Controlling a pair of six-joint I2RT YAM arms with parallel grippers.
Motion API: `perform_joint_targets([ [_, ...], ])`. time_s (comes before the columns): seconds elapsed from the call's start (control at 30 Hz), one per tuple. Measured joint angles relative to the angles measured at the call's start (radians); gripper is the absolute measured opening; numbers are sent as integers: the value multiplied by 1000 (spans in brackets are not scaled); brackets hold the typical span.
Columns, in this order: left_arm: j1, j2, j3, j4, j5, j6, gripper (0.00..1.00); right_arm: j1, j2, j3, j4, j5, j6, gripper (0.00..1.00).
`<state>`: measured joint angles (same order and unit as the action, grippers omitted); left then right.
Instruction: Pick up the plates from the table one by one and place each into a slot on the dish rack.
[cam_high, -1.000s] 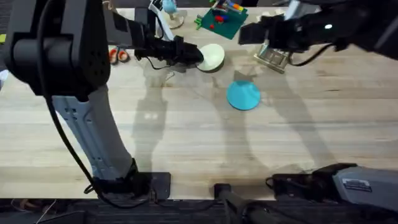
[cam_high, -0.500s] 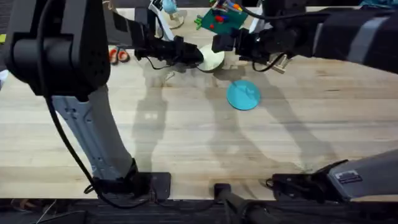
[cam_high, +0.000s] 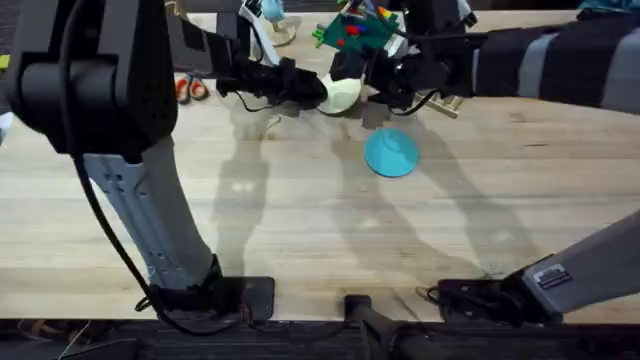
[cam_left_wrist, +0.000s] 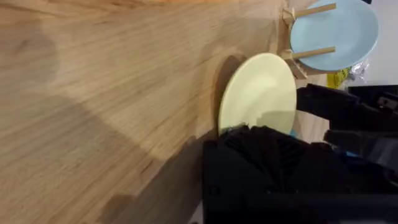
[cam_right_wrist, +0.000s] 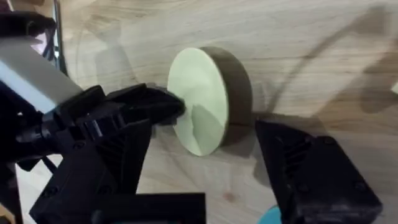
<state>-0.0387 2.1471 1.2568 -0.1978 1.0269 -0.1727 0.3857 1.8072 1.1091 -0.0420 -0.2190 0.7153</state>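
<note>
My right gripper needs to grab the cream-yellow plate by its rim (cam_right_wrist: 225, 107) next. Then the plate can stand in a slot on the dish rack.
The cream-yellow plate (cam_high: 343, 93) stands tilted on its edge at the far middle of the table (cam_high: 300, 220). My left gripper (cam_high: 318, 90) is shut on the plate's rim (cam_left_wrist: 258, 93). In the right wrist view the cream plate (cam_right_wrist: 199, 99) sits between the spread fingers of my right gripper (cam_right_wrist: 208, 134), which is open and not touching it. The sky-blue plate (cam_high: 391, 152) stands in the dish rack. The dish rack (cam_high: 447, 99) is mostly hidden under my right arm. Two of its pegs (cam_left_wrist: 313, 53) cross the blue plate (cam_left_wrist: 339, 28) in the left wrist view.
A green toy board (cam_high: 355, 30) with coloured pieces sits at the far edge behind the grippers. Small orange items (cam_high: 190, 88) lie at the far left. The near half of the tabletop is bare wood.
My right arm swung left from over the rack to the cream plate and now straddles it. The left gripper, cream plate and blue plate stayed put.
</note>
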Motion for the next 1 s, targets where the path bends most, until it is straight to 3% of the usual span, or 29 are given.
perform_joint_targets([
  [0.5,0,0,0,0,0,0,42,7,84,1,128,-51,78,973],
  [0.63,0,0,0,0,0,0,42,7,85,1,143,-58,86,919],
  [0.9,0,0,0,0,0,0,42,7,84,1,146,-59,101,537],
  [1.0,0,0,0,0,0,0,42,7,85,1,145,-56,102,345],
])
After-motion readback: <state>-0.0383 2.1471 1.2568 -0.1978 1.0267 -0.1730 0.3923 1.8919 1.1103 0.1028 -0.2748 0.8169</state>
